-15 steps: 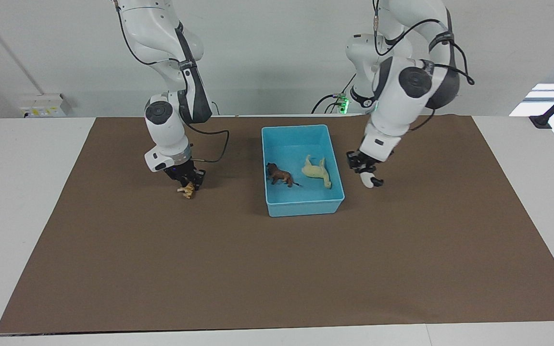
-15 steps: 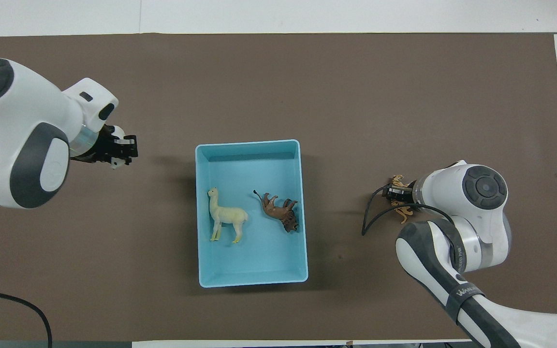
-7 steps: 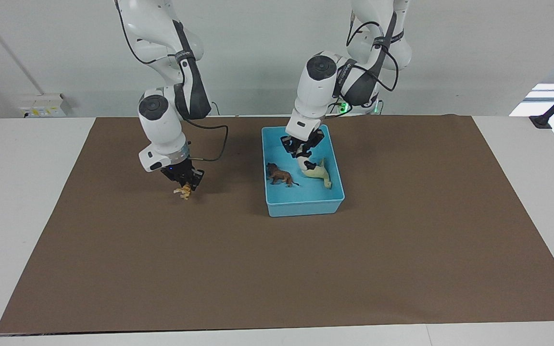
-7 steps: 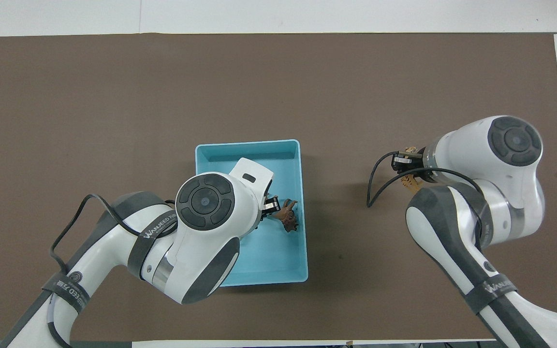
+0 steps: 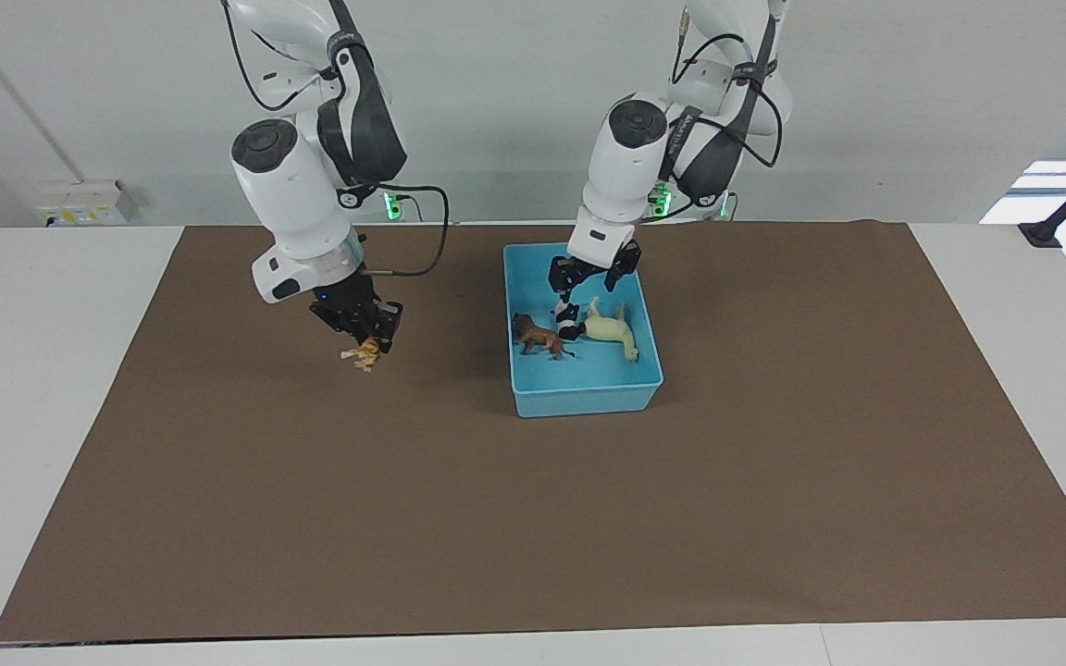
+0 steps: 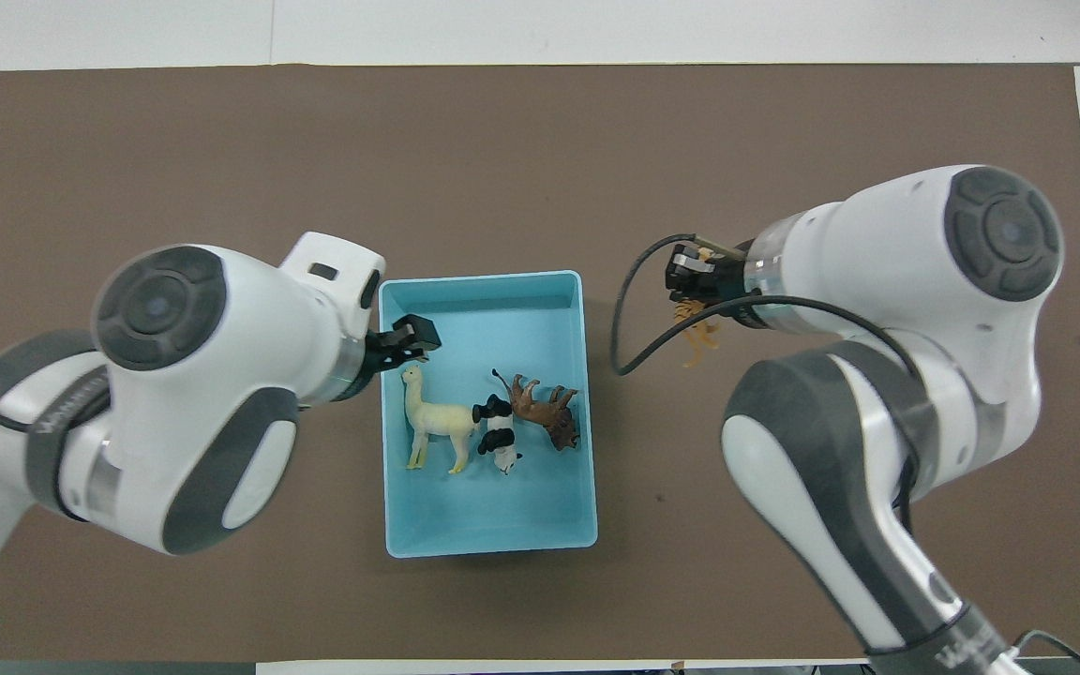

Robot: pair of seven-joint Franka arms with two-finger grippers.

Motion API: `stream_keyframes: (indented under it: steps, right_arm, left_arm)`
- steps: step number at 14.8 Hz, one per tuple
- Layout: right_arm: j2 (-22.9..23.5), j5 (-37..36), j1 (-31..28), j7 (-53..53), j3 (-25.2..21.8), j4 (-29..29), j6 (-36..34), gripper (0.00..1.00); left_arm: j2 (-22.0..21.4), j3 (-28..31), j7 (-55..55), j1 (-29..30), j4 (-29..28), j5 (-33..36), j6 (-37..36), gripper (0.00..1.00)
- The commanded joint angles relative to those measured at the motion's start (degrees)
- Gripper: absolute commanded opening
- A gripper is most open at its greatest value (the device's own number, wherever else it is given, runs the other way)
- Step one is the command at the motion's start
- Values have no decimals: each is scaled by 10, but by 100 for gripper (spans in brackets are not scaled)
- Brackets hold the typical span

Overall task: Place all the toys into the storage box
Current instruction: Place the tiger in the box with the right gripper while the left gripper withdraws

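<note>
The orange striped tiger (image 6: 696, 328) hangs over the brown mat, so my right gripper should move it over the light blue storage box before it opens.
The light blue storage box (image 5: 587, 400) stands mid-table and also shows in the overhead view (image 6: 493, 542). In it lie the cream-yellow llama (image 5: 609, 330) (image 6: 437, 418), the brown lion (image 5: 539, 339) (image 6: 547, 419) and, between them, the black-and-white panda (image 5: 569, 324) (image 6: 500, 435). My left gripper (image 5: 592, 275) (image 6: 406, 341) hangs open and empty over the box's end farther from the robots. My right gripper (image 5: 365, 331) (image 6: 693, 284) is shut on the orange striped tiger (image 5: 365, 355) (image 6: 696, 328) and holds it in the air over the mat, beside the box toward the right arm's end.
A brown mat (image 5: 533, 518) covers most of the white table (image 5: 24, 370). A black cable (image 6: 629, 328) loops from the right wrist next to the box.
The left gripper carried the panda over the box, let it go between the llama and lion, and rose. The right gripper lifted the tiger and moved it toward the box.
</note>
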Motion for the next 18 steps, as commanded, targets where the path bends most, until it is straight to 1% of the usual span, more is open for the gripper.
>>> stream_keyframes:
  steps: [1,3,4,5,6,10,12,14,15,16,18]
  right_arm:
    - [11,7,83,124,0,14,33,0]
    - [9,7,121,174,0,8,48,0]
    - [8,7,134,187,0,7,48,12]
    - [6,7,138,191,0,3,44,66]
    - [5,5,139,192,0,2,38,100]
    - [3,-8,136,207,-3,8,4,100]
    - [-16,-68,110,166,-16,21,-51,100]
    - [-52,-76,50,24,-26,23,-109,100]
    - [-69,-76,12,-47,-30,23,-133,100]
    - [-87,-76,-24,-109,-32,23,-147,100]
    - [-111,-76,-97,-224,-33,24,-159,100]
  left_arm:
    - [-27,-4,160,114,23,-2,-75,100]
    - [-29,-4,259,171,72,10,-165,100]
    - [-28,-4,304,189,101,29,-202,100]
    - [-23,-4,338,200,127,43,-229,100]
    - [-22,-4,354,204,141,53,-245,100]
    - [-15,-5,360,200,160,69,-251,100]
    - [2,-4,366,200,186,88,-264,100]
    - [11,9,388,203,208,85,-280,100]
    - [24,25,393,203,227,81,-286,100]
    - [35,28,395,202,247,75,-298,100]
    - [40,30,396,201,248,72,-291,100]
